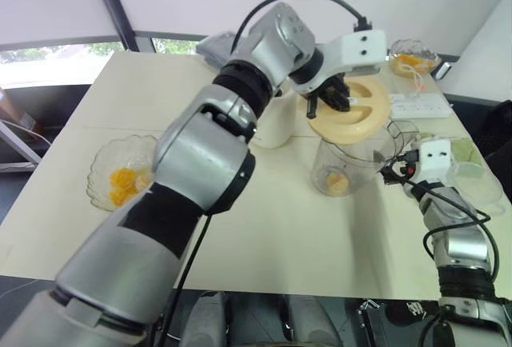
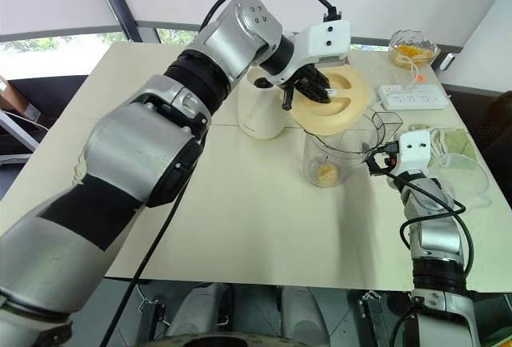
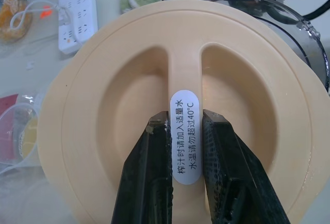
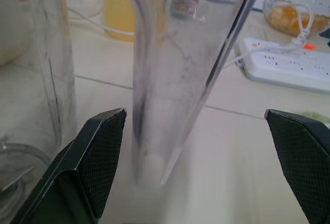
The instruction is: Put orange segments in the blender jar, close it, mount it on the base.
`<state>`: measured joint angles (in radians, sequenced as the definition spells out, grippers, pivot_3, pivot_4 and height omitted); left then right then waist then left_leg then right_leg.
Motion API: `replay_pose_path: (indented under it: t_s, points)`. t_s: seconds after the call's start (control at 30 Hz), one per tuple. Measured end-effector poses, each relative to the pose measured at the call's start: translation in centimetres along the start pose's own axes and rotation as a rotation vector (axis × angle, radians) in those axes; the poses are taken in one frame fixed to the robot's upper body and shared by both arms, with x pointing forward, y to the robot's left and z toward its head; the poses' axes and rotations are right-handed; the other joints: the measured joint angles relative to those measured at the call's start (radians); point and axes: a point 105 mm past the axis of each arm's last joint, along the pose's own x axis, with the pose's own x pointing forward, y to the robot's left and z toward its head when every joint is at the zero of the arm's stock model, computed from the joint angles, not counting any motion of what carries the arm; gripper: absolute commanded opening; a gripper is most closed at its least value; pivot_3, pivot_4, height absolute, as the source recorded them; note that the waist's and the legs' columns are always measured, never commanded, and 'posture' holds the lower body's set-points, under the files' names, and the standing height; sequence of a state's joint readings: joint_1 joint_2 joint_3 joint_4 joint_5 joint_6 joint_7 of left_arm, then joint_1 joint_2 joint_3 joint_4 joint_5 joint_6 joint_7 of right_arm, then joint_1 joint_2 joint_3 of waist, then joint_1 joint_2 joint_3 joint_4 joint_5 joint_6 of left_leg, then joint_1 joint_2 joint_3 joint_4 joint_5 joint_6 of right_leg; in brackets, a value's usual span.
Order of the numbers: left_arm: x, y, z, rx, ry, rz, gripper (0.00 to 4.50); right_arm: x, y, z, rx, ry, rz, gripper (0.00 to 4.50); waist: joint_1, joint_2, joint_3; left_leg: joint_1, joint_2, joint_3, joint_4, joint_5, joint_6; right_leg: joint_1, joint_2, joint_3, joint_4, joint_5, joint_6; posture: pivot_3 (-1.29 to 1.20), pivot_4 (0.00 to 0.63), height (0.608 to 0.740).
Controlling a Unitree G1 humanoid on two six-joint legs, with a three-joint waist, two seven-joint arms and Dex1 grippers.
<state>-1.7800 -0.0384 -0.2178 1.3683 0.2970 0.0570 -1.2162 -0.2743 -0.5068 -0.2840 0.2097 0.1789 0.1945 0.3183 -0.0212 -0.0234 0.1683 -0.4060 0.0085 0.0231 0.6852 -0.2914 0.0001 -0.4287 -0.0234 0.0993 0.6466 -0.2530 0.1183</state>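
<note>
The fingers are on both sides of the handle's lower part beside the clear jar point(image 2: 336, 155), so it is time for my right gripper to close on the handle.
My left gripper point(image 3: 183, 118) is shut on the centre ridge of the flat cream lid point(image 1: 360, 111) and holds it tilted just above the blender jar's rim. The clear blender jar point(image 2: 336, 155) stands on the table with orange segments point(image 1: 338, 182) at its bottom. More orange segments point(image 1: 124, 183) lie in a scalloped glass bowl at the left. The cream-white base point(image 2: 260, 111) stands just behind and left of the jar. My right gripper point(image 4: 196, 115) is open at the jar's right side, and the jar's clear handle point(image 4: 154, 79) stands in the gap between its fingers, apart from both.
A white power strip point(image 1: 420, 107) lies at the back right, with a glass bowl of orange pieces point(image 1: 412, 59) behind it. A clear dish point(image 2: 464, 175) sits at the right edge. A cup of yellow juice point(image 4: 121, 12) stands beyond the jar.
</note>
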Motion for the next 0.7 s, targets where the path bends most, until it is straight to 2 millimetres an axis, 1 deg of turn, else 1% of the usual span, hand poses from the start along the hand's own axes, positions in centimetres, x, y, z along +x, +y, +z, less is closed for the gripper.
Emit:
replay_pose_path:
  t_s: [0.1, 0.13, 0.17, 0.3, 0.33, 0.37, 0.4, 0.53, 0.7]
  points:
    - [0.0, 0.0, 0.0, 0.0, 0.0, 0.0, 0.24, 0.4, -0.2, 0.2, 0.003, -0.015, -0.007, 4.5, 0.0, 0.0, 0.0, 0.0, 0.0, 0.0, 0.0, 0.0, 0.0, 0.0, 0.0, 0.0, 0.0, 0.0, 0.0, 0.0, 0.15, 0.74]
    - [0.0, 0.0, 0.0, 0.0, 0.0, 0.0, 0.24, 0.5, -0.2, 0.2, 0.003, -0.016, -0.008, 3.97, 0.0, 0.0, 0.0, 0.0, 0.0, 0.0, 0.0, 0.0, 0.0, 0.0, 0.0, 0.0, 0.0, 0.0, 0.0, 0.0, 0.15, 0.74]
    - [0.0, 0.0, 0.0, 0.0, 0.0, 0.0, 0.24, 0.5, -0.2, 0.1, 0.004, -0.015, -0.008, 3.68, 0.0, 0.0, 0.0, 0.0, 0.0, 0.0, 0.0, 0.0, 0.0, 0.0, 0.0, 0.0, 0.0, 0.0, 0.0, 0.0, 0.15, 0.74]
    - [-0.1, 0.0, 0.0, 0.001, -0.004, 0.002, 0.24, 0.6, 0.0, -0.4, 0.011, -0.005, -0.001, 1.63, 0.005, 0.001, 0.0, 0.0, 0.0, 0.0, 0.0, 0.0, 0.0, 0.0, 0.0, 0.0, 0.0, 0.0, 0.0, 0.0, 0.15, 0.74]
    - [-0.1, 0.1, -0.1, -0.001, -0.001, 0.003, 0.24, 0.7, 0.2, -0.1, 0.029, -0.022, 0.002, 1.07, 0.006, 0.002, 0.0, 0.0, 0.0, 0.0, 0.0, 0.0, 0.0, 0.0, 0.0, 0.0, 0.0, 0.0, 0.0, 0.0, 0.15, 0.74]
    - [-0.2, 0.1, -0.2, -0.003, 0.001, 0.005, 0.24, 0.8, 0.5, 0.7, 0.028, -0.057, 0.014, 0.92, 0.004, 0.002, -0.001, 0.0, -0.001, 0.001, 0.0, 0.0, 0.0, 0.0, -0.001, 0.001, 0.0, 0.0, 0.0, 0.0, 0.15, 0.74]
    - [-0.1, 0.0, -0.1, -0.001, 0.0, 0.001, 0.24, 1.0, 0.4, 1.2, 0.018, -0.072, 0.006, 0.89, 0.006, 0.002, -0.001, 0.0, -0.001, 0.0, 0.0, 0.0, 0.0, 0.0, -0.001, 0.001, 0.0, 0.0, 0.0, 0.0, 0.15, 0.74]
    - [-0.2, 0.1, -0.3, -0.006, 0.002, 0.003, 0.24, 0.6, 0.1, 0.9, 0.024, -0.068, -0.014, 0.89, 0.006, 0.002, -0.001, 0.0, -0.001, 0.0, 0.0, 0.0, 0.0, 0.0, -0.001, 0.001, 0.0, 0.0, 0.0, 0.0, 0.15, 0.74]
    - [-0.1, -0.1, -0.3, -0.013, 0.001, -0.008, 0.24, -0.3, 0.8, 1.0, 0.037, -0.082, -0.041, 0.89, 0.004, 0.002, -0.001, 0.0, -0.001, 0.0, 0.0, 0.0, 0.0, 0.0, -0.001, 0.001, 0.0, 0.0, 0.0, 0.0, 0.15, 0.74]
